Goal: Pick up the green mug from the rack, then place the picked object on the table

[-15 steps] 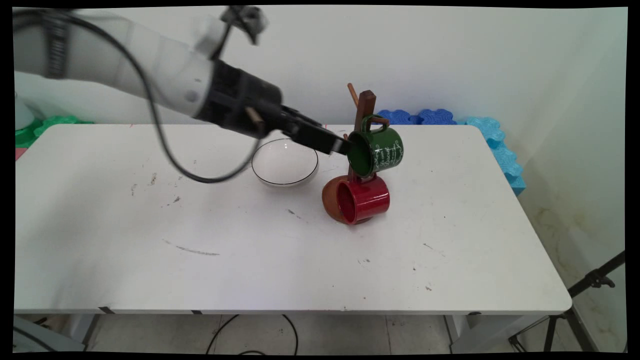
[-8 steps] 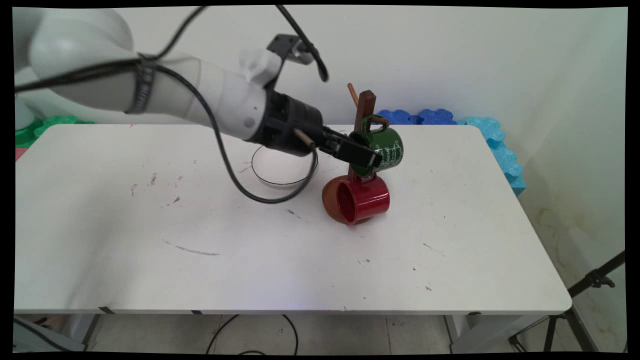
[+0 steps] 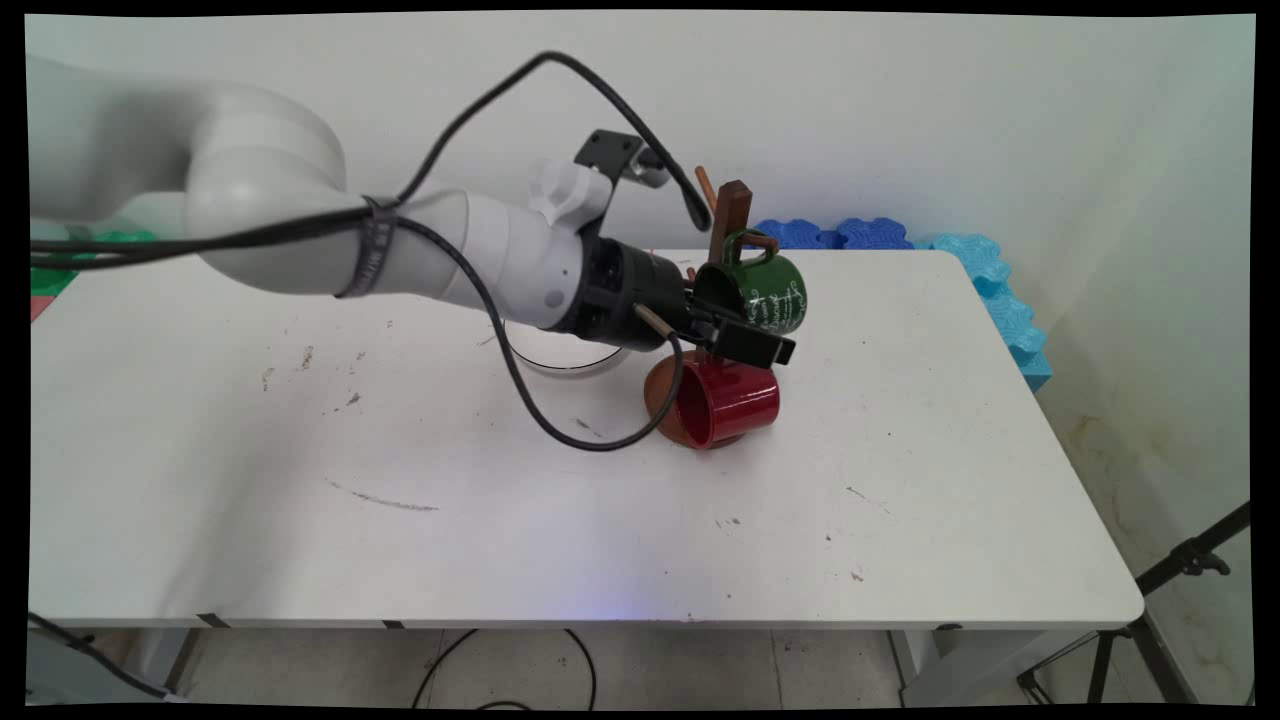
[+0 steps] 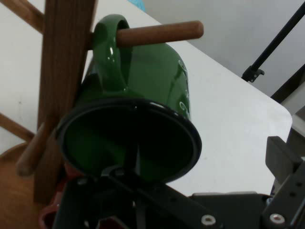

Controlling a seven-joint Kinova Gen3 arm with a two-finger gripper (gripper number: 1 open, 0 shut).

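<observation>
My gripper next needs to grab the mug by its dark rim (image 4: 183,168) to lift the green mug off the wooden peg (image 4: 169,32).
A green mug (image 3: 768,293) (image 4: 152,76) hangs by its handle from a peg of a wooden mug tree (image 3: 731,212) (image 4: 64,57), mouth tilted down towards my hand. A red mug (image 3: 730,400) hangs by its handle from a lower peg, above the tree's round brown base (image 3: 660,395). My gripper (image 3: 752,346) (image 4: 176,191) is open and sits just under the green mug's lower rim, above the red mug. In the hand view one black finger (image 4: 281,160) stands at the right, clear of the mug. The other finger stays low at the left, mostly hidden.
A white bowl (image 3: 560,358) with a dark rim lies behind my wrist, mostly hidden. Blue foam mats (image 3: 960,260) lie off the white table's (image 3: 900,480) far right corner. A black tripod (image 3: 1180,570) stands at the right. A black cable (image 3: 560,430) hangs in a loop from the arm, above the table.
The arm has swung right and downward. The gripper went from the green mug's mouth to just below its rim, over the red mug. The wrist now covers more of the bowl.
</observation>
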